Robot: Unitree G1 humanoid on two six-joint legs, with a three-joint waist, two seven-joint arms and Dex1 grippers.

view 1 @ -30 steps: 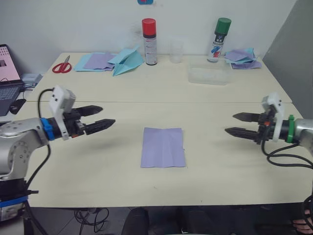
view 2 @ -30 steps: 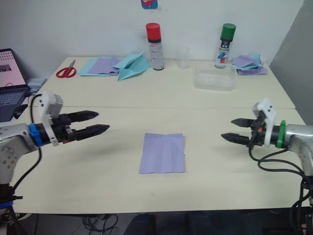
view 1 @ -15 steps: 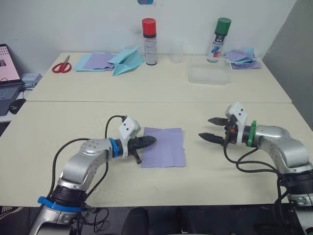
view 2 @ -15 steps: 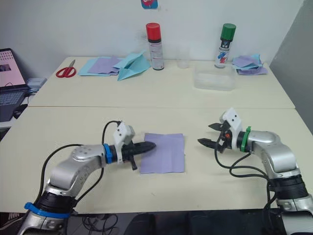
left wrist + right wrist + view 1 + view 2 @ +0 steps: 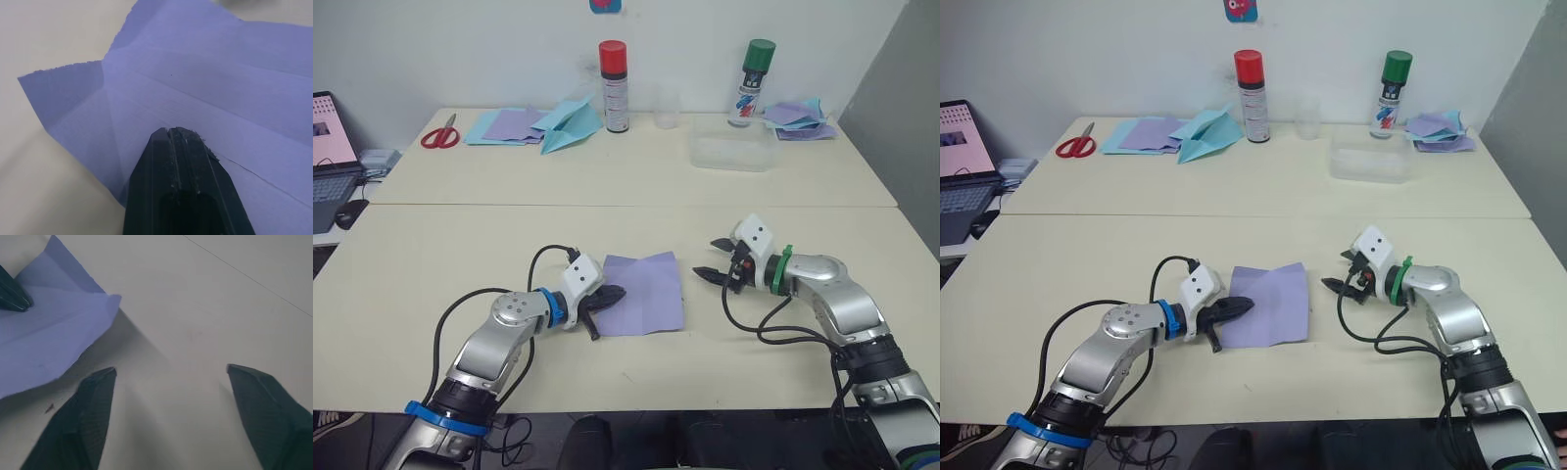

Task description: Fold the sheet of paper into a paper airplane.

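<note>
The lavender sheet (image 5: 641,299) needs folding into a paper airplane, so my right gripper will grab it by its raised edge (image 5: 680,289) next.
The lavender sheet of paper (image 5: 646,292) lies creased on the near table, slightly skewed, and its corner (image 5: 110,301) nearest my right gripper curls up off the surface. My left gripper (image 5: 612,293) is shut, its joined fingertips (image 5: 176,134) resting on the sheet just inside the left edge, with no paper visible between them. My right gripper (image 5: 705,258) hovers open just right of the sheet, touching nothing, its fingers (image 5: 93,396) low over bare table. No paper airplane shape has formed.
Along the back stand a red-capped spray can (image 5: 614,86), a clear cup (image 5: 668,103), a green-capped can (image 5: 750,82) and a clear plastic box (image 5: 732,152). Scissors (image 5: 437,132), a light-blue paper plane (image 5: 570,122) and paper stacks (image 5: 798,116) lie there too. A laptop (image 5: 328,147) sits at far left.
Both arms swung in from the table's sides to the sheet. The left gripper shut and landed on its left edge. The right gripper narrowed and came closer. The sheet skewed.
</note>
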